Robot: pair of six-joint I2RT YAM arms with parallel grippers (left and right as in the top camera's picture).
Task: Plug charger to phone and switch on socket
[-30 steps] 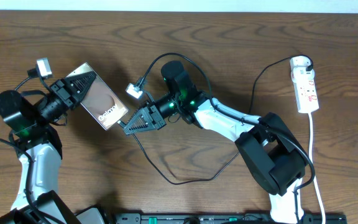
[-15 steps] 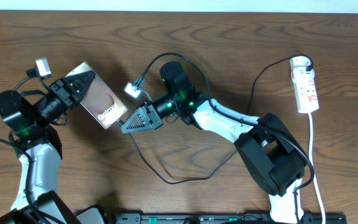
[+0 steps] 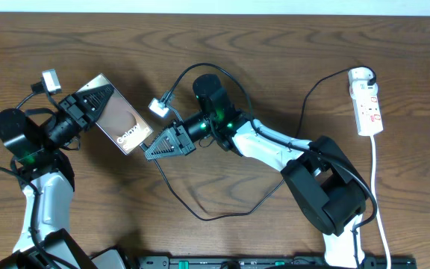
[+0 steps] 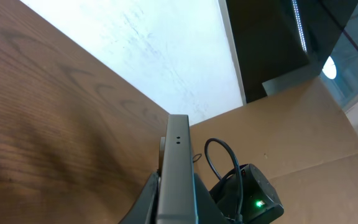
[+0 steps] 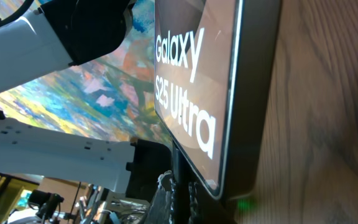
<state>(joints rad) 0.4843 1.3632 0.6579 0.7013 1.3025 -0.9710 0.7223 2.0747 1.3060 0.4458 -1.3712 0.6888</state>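
Ahead of my fingers, the charger's plug body butts flush against the phone's label end (image 3: 138, 143) (image 5: 189, 154), so it is now time for my right gripper to release the charger.
The phone (image 3: 123, 124) is lifted off the table, its "Galaxy" label end pointing lower right. My left gripper (image 3: 93, 103) is shut on its upper-left end; the left wrist view shows the phone edge-on (image 4: 178, 163) between my fingers. My right gripper (image 3: 149, 152) is shut on the charger's plug end, its tips right at the phone's label end. The right wrist view shows the "Galaxy S25 Ultra" face (image 5: 191, 74) close above my fingers (image 5: 182, 194); the plug tip itself is hidden. The black charger cable (image 3: 200, 215) loops across the table to the white socket (image 3: 368, 104) at far right.
The socket's white cord (image 3: 377, 187) runs down the right edge. The charger cable's loop lies on the wood between the right gripper and the front edge. A black rail (image 3: 275, 261) lines the front.
My right gripper has moved slightly left, closing the gap to the phone's label end, then held still. The left gripper and phone have not moved.
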